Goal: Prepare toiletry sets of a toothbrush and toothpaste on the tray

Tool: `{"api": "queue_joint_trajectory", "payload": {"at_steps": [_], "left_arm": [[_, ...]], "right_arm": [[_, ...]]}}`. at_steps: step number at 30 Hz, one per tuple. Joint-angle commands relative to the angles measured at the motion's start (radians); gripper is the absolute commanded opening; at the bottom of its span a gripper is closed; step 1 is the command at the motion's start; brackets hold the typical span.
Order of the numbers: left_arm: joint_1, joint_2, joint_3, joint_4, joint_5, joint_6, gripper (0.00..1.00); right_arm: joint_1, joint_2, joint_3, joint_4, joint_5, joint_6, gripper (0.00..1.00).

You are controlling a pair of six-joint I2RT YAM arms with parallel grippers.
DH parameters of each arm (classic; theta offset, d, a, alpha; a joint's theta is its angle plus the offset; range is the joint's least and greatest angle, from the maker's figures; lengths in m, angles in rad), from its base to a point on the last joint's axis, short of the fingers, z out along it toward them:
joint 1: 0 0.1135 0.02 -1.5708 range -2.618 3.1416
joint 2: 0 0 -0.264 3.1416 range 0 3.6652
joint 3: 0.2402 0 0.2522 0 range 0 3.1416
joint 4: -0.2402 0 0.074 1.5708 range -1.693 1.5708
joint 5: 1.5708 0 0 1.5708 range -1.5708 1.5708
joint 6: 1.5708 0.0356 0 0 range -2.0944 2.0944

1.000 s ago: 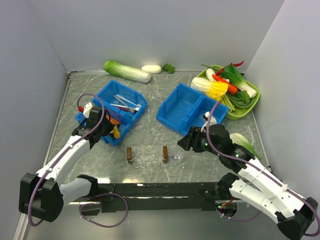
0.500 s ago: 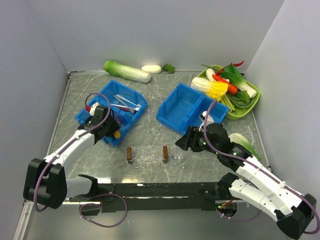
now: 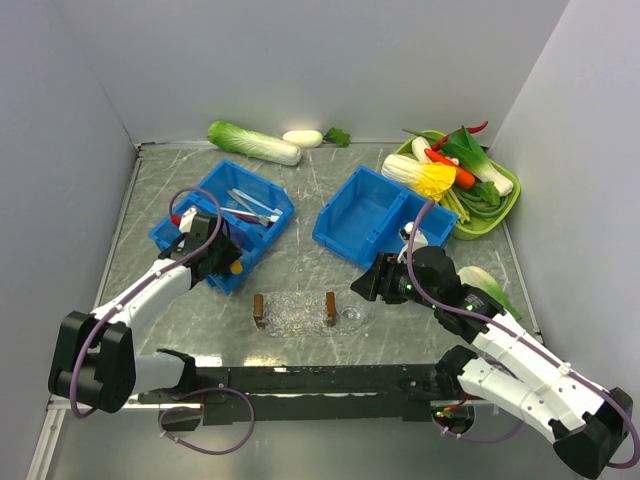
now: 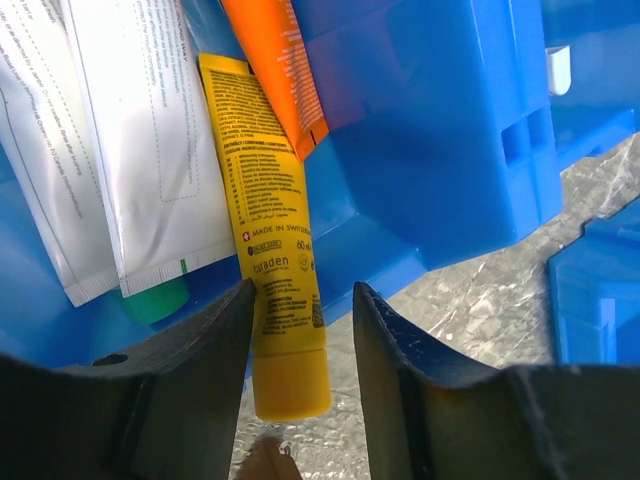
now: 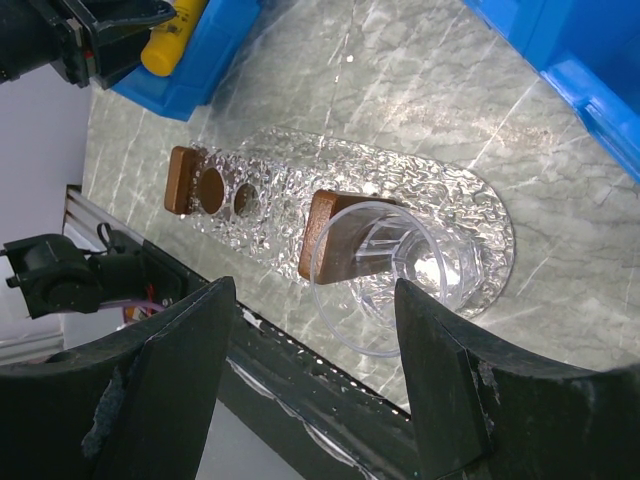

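The yellow toothpaste tube's body [image 3: 235, 263] [image 4: 288, 312] beside its cap is between my fingers, so my left gripper would hold the tube if it closed now, and I need to close it on the tube now.
The clear bumpy tray [image 3: 297, 314] lies at the near middle of the table, with two brown wooden blocks [image 3: 259, 308] on it and a clear cup [image 3: 352, 317] at its right end. Pale toothbrushes [image 3: 250, 207] lie in the far half of the left blue bin [image 3: 265, 238]. My left gripper [image 3: 218, 258] is open at the bin's near end. In the left wrist view its jaws [image 4: 300, 330] straddle a yellow toothpaste tube [image 4: 283, 280] whose cap sticks out over the bin edge. My right gripper [image 5: 312, 290] is open wide above the cup [image 5: 390, 275] on the tray [image 5: 270, 175].
More tubes lie beside the yellow one: orange [image 4: 275, 70] and white [image 4: 130, 140]. A second blue bin [image 3: 370, 215], a green tray of vegetables [image 3: 505, 195], a cabbage [image 3: 252, 142] and a bok choy [image 3: 490, 285] are around. Walls close the sides.
My left gripper has moved down at the near end of the left bin, over the yellow tube. My right gripper has shifted slightly left, towards the cup.
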Motion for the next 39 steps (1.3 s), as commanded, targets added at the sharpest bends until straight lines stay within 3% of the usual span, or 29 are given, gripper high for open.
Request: {"api": "queue_joint_trajectory", "payload": {"at_steps": [1, 12, 18, 39], "left_arm": [[0.023, 0.013, -0.048, -0.009, -0.005, -0.006, 0.48], [0.03, -0.002, -0.083, 0.014, 0.037, -0.009, 0.3], [0.032, -0.036, -0.079, -0.009, 0.043, -0.005, 0.01], [0.032, -0.221, -0.033, -0.116, -0.011, 0.089, 0.01]], "right_arm": [[-0.001, -0.01, -0.008, 0.024, 0.012, -0.014, 0.72], [-0.001, -0.021, -0.01, 0.016, 0.021, -0.011, 0.73], [-0.002, -0.027, -0.01, 0.009, 0.022, -0.011, 0.73], [-0.001, -0.033, -0.002, -0.001, 0.027, -0.006, 0.73]]}}
